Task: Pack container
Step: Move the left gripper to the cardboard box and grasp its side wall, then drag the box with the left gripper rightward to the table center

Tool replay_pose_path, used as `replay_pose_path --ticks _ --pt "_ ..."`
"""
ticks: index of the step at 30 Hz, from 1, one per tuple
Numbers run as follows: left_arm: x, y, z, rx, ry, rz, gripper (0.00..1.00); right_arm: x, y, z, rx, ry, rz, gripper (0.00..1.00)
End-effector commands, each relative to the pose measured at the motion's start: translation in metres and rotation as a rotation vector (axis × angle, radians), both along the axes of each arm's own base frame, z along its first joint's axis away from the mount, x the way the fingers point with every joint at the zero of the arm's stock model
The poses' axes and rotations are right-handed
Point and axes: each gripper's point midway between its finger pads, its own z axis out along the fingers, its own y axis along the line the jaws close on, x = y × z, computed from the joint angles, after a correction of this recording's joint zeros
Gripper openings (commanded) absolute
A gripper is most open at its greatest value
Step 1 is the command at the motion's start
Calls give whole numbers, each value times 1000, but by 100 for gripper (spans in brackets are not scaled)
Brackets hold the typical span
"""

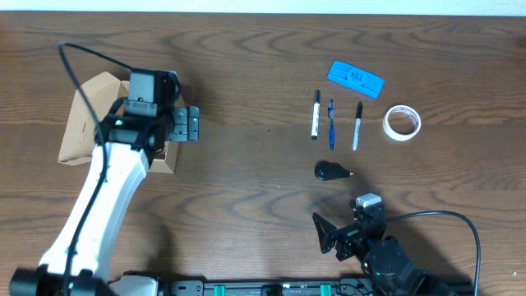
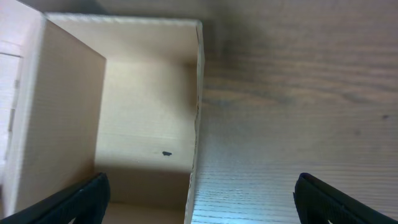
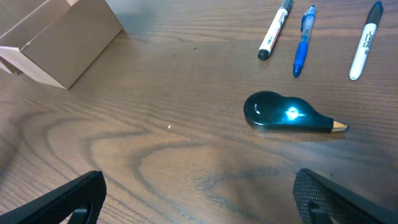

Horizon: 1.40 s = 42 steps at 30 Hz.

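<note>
The left gripper grabs the container's upright side [image 1: 175, 146] [image 2: 198, 120] opposite the folded-out lid flap next, to bring the container open-topped nearer the items for packing.
The container [image 1: 86, 123] is a tan cardboard box at the table's left, open on top, its lid flap folded out to the left. In the left wrist view its bare inside [image 2: 146, 106] shows, with one small dark speck. My left gripper [image 1: 182, 125] hangs over the box's right wall, open and empty, one finger over the inside and one over the table [image 2: 202, 183]. My right gripper [image 1: 329, 234] is open and empty near the front edge [image 3: 198, 180], short of a black tape dispenser [image 3: 286, 114].
At the right of the table lie a white-barrelled marker [image 1: 316, 114], a blue pen [image 1: 331, 123], a black marker [image 1: 357, 125], a white tape roll [image 1: 403, 122], a flat blue item [image 1: 355, 79] and the black dispenser [image 1: 332, 171]. The box also shows in the right wrist view [image 3: 68, 37].
</note>
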Motion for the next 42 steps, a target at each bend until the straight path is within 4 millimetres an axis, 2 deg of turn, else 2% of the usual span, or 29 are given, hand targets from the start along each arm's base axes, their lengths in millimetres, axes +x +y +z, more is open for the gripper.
replay_pose_path --ticks 1,14,16,19,21,24,29,30,36,39,42 --pt "9 5 -11 44 26 -18 95 2 -3 0 -11 -15 -11 99" --pt "17 4 -69 66 160 -22 96 2 -3 0 -11 -15 -11 99" --pt "17 4 -74 67 174 -23 100 2 -3 0 -11 -15 -11 99" --pt "17 4 -77 67 182 -24 87 2 -3 0 -11 -15 -11 99" --pt "17 4 -77 67 179 -24 64 2 -3 0 -11 -15 -11 99" --pt "18 4 -77 67 178 -24 38 2 -3 0 -11 -15 -11 99" --pt "17 4 -77 67 179 -24 9 2 -3 0 -11 -15 -11 99" --pt "17 4 -77 67 179 -24 6 2 -3 0 -11 -15 -11 99" --pt "23 3 -73 81 155 -55 6 2 -3 0 -11 -15 -11 99" --pt "23 -11 -58 76 131 -183 5 2 -3 0 -11 -15 -11 99" --pt "22 -32 -30 74 72 -350 5 2 -3 0 -11 -15 -11 99"
